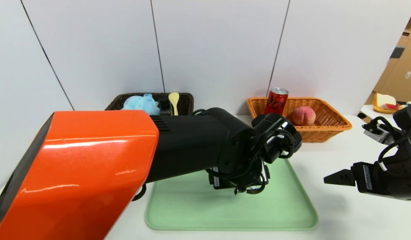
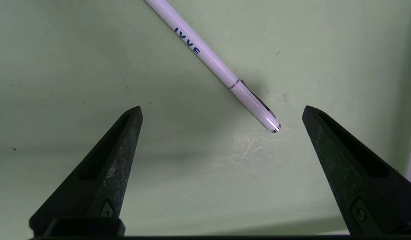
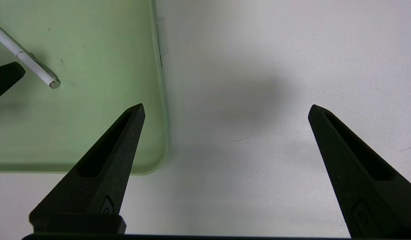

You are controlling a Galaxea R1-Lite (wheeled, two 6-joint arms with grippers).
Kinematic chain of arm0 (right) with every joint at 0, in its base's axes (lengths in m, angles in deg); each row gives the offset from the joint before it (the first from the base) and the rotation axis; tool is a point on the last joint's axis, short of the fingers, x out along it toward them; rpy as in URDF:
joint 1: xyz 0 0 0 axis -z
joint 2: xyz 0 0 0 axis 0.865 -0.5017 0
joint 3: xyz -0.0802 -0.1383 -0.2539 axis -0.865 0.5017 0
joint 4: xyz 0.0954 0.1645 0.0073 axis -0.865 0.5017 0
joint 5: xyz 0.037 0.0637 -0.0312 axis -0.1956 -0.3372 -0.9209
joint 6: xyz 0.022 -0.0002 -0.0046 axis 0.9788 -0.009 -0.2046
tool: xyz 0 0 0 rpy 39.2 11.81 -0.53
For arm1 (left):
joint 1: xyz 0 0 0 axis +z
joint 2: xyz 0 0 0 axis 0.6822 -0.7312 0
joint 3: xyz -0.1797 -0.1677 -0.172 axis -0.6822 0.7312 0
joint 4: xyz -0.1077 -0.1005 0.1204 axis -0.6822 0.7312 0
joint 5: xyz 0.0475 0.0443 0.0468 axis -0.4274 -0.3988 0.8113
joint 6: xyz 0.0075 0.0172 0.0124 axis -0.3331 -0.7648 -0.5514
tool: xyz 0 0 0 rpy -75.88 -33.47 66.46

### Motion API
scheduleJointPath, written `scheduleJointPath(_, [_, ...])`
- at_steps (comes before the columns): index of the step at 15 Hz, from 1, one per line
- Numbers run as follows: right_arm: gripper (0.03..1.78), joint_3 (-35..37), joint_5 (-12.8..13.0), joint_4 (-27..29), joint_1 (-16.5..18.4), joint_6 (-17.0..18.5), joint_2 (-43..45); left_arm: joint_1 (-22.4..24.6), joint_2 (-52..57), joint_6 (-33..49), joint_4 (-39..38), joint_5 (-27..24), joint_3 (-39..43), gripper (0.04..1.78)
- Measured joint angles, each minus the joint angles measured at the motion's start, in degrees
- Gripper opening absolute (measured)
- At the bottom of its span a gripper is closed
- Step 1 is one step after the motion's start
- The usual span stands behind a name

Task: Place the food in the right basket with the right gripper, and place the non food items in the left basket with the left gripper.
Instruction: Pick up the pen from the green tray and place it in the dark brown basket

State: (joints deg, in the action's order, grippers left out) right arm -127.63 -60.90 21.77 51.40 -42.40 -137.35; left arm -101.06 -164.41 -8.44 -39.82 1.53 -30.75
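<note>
The shadow beside the pen's cap [image 2: 254,104] sits apart from my left gripper's fingers, so it is too early to close on the pen. The gripper goes lower first.
The thin white pen [image 2: 212,63] lies on the green tray [image 1: 285,206]; my left arm hides it in the head view. My left gripper [image 2: 222,108] is open just above the tray, with the pen's capped end between the fingertips, nearer one of them and touching neither. The pen also shows in the right wrist view [image 3: 25,60]. My right gripper [image 3: 227,106] is open and empty over the white table, right of the tray. The dark brown basket [image 1: 185,100] holds the blue pouf [image 1: 140,103], dark bottle [image 1: 164,105] and yellow spoon [image 1: 174,100]. The orange-tan basket [image 1: 328,123] holds the soda can [image 1: 276,100] and peach [image 1: 303,115].
My orange and black left arm [image 1: 92,166] crosses the head view and covers much of the tray. Both baskets stand against the white wall at the back. A small basket with other items [image 1: 385,105] sits on a separate surface at far right.
</note>
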Motion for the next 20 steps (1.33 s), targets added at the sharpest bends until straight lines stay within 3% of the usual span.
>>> scheduleJointPath(8, [1.7, 0.8, -0.3, 0.0, -0.1, -0.1, 0.4, 0.2, -0.9, -8.7, -0.1, 4.7, -0.1, 1.69])
scheduleJointPath(20, [1.7, 1.5, -0.6, 0.1, -0.7, -0.1, 1.2, 0.4, -2.9, -11.0, -1.0, 5.1, -0.1, 1.69])
